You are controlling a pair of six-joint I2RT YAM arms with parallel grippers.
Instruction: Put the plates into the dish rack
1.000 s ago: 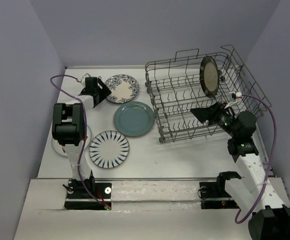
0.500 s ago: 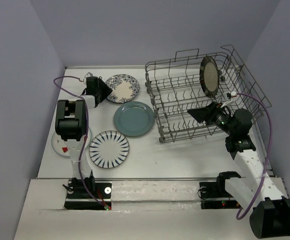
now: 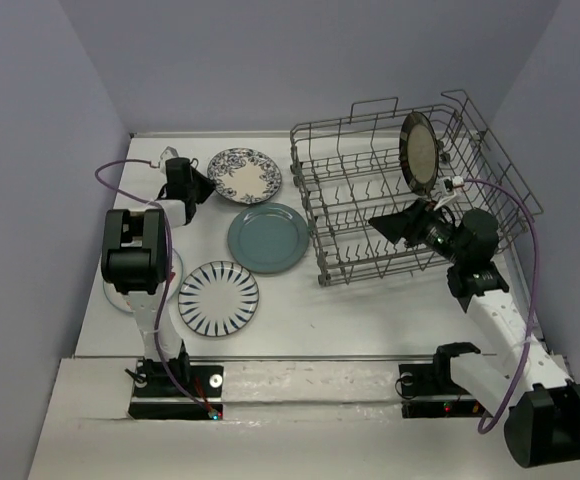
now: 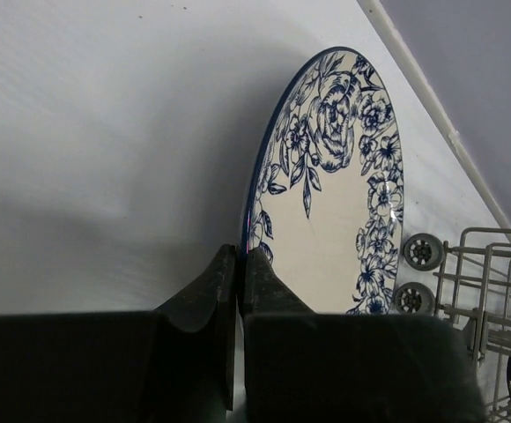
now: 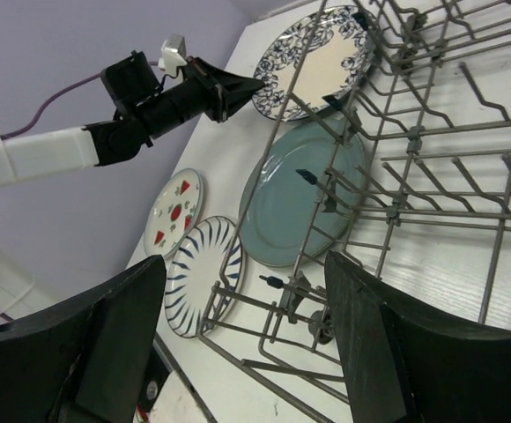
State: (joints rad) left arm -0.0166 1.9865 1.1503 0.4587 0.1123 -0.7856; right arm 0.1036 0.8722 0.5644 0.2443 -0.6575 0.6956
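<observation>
Next, my right gripper needs to grab the rim of the blue-floral plate (image 3: 246, 175) across from my left gripper, leaving another edge free to enter the rack.
My left gripper (image 3: 206, 183) is shut on the near rim of the blue-floral plate (image 3: 246, 175), at the back left of the table. In the left wrist view the fingertips (image 4: 254, 264) pinch that rim, and the plate (image 4: 335, 194) stretches away from them. A teal plate (image 3: 267, 237), a black-striped plate (image 3: 218, 297) and a red-marked plate (image 3: 118, 292), partly under the left arm, lie flat. A brown-rimmed tan plate (image 3: 419, 152) stands upright in the dish rack (image 3: 308, 190). My right gripper (image 3: 385, 222) hangs open and empty above the rack's front.
The grey wire rack (image 5: 432, 141) fills the right half of the table, its tines and small wheels (image 4: 416, 251) close to the floral plate. Purple walls close in the back and both sides. Cables loop off both arms.
The left gripper has shut on the floral plate's rim, and that arm has shifted slightly. The right gripper has drifted a little left over the rack, still open.
</observation>
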